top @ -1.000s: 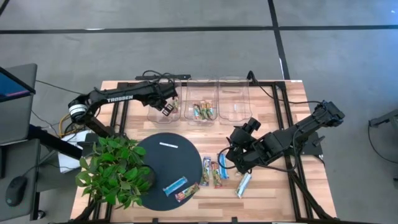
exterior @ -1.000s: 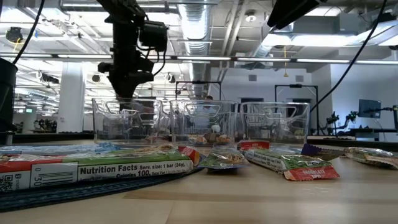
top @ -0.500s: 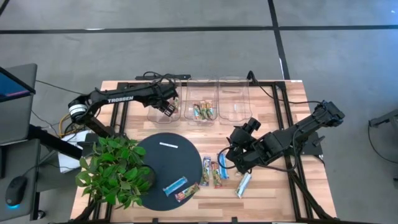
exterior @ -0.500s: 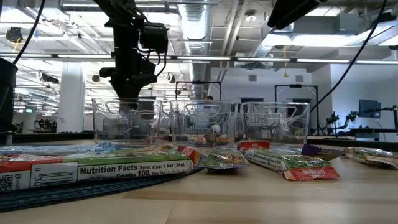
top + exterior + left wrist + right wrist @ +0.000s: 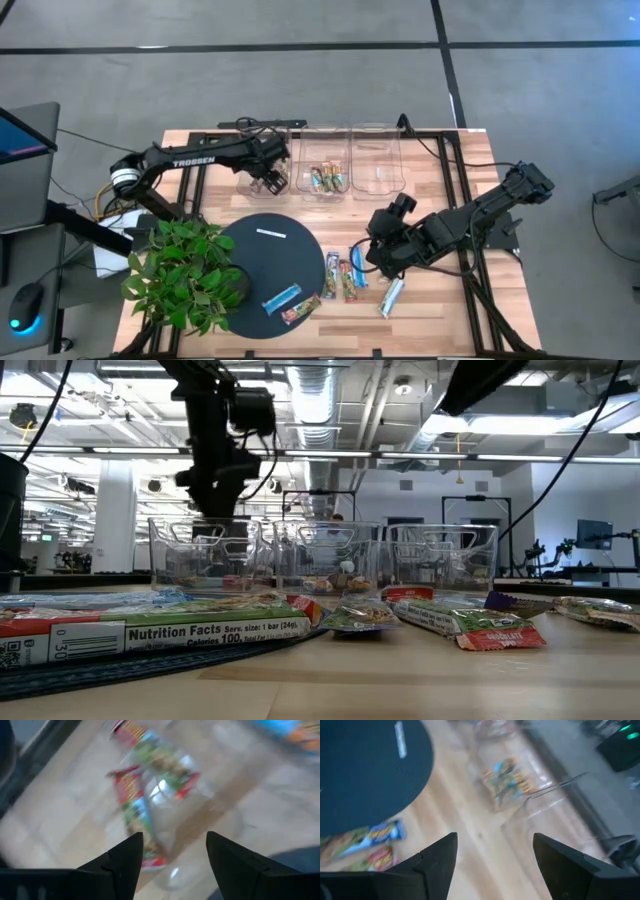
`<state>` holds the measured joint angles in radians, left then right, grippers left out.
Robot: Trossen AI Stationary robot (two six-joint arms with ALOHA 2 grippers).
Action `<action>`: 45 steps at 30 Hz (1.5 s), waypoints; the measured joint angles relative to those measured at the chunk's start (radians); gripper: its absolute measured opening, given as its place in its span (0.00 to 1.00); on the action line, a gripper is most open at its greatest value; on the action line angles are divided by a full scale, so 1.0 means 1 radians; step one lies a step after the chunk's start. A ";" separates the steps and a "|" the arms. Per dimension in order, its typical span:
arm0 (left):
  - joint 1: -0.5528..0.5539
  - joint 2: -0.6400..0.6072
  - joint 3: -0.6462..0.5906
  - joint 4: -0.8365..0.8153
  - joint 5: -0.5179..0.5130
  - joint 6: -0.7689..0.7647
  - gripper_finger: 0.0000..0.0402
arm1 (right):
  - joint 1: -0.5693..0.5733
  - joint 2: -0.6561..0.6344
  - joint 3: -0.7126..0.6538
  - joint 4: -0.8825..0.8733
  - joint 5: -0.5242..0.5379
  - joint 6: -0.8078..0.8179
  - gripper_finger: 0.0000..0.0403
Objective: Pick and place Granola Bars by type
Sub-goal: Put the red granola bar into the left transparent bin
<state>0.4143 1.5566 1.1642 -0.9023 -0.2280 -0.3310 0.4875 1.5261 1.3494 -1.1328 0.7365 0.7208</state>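
Observation:
My right gripper grabs the cookie-picture end (image 5: 311,300) of the red-and-green granola bar on the mat next, to sort the bar by type.
My left gripper (image 5: 272,183) hangs open over the left of three clear bins (image 5: 262,150), its fingers pointing down. In the left wrist view red-and-green Granola Bars (image 5: 137,802) lie flat on that bin's floor below the open fingers (image 5: 172,837). The middle bin (image 5: 325,140) holds several bars (image 5: 328,178). More bars lie on the table (image 5: 345,275) and on the round dark mat (image 5: 265,265), a blue one (image 5: 281,297) among them. My right gripper (image 5: 372,250) stands open above the table beside the loose bars, touching nothing.
The right bin (image 5: 377,160) stands at the far edge. A thin white strip (image 5: 271,232) lies on the mat. A leafy green plant (image 5: 185,275) stands at the near left, overlapping the mat's edge. Cables run along the far edge.
My left gripper has opened above the left bin, its wrist turning a little while it edges toward the table's near side. My right arm has just begun to move a little.

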 joint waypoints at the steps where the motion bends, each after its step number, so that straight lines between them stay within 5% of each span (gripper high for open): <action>1: -0.015 -0.001 0.009 0.012 0.008 0.022 0.53 | -0.002 0.000 -0.012 0.015 -0.029 -0.012 0.63; 7: -0.135 -0.030 0.058 0.084 0.091 0.180 0.53 | -0.003 0.000 -0.103 0.159 -0.158 -0.023 0.63; 11: -0.217 -0.043 0.066 0.137 0.116 0.272 0.53 | -0.004 0.001 -0.169 0.421 -0.223 -0.167 0.63; 15: -0.245 -0.039 0.066 0.143 0.062 0.304 0.53 | -0.054 0.022 -0.225 0.751 -0.468 -0.375 0.63; 23: -0.227 -0.034 0.059 0.148 -0.020 0.278 0.53 | -0.155 0.227 -0.236 1.064 -0.868 -0.594 0.63; 34: -0.203 -0.037 0.059 0.137 -0.077 0.257 0.53 | -0.102 0.492 -0.134 1.256 -0.868 -0.696 0.63; 45: -0.203 -0.037 0.059 0.158 -0.095 0.256 0.53 | -0.082 0.607 -0.047 1.226 -0.813 -0.699 0.63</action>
<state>0.2115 1.5196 1.2232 -0.7440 -0.3234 -0.0745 0.4052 2.1334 1.3028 0.0929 -0.0760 0.0222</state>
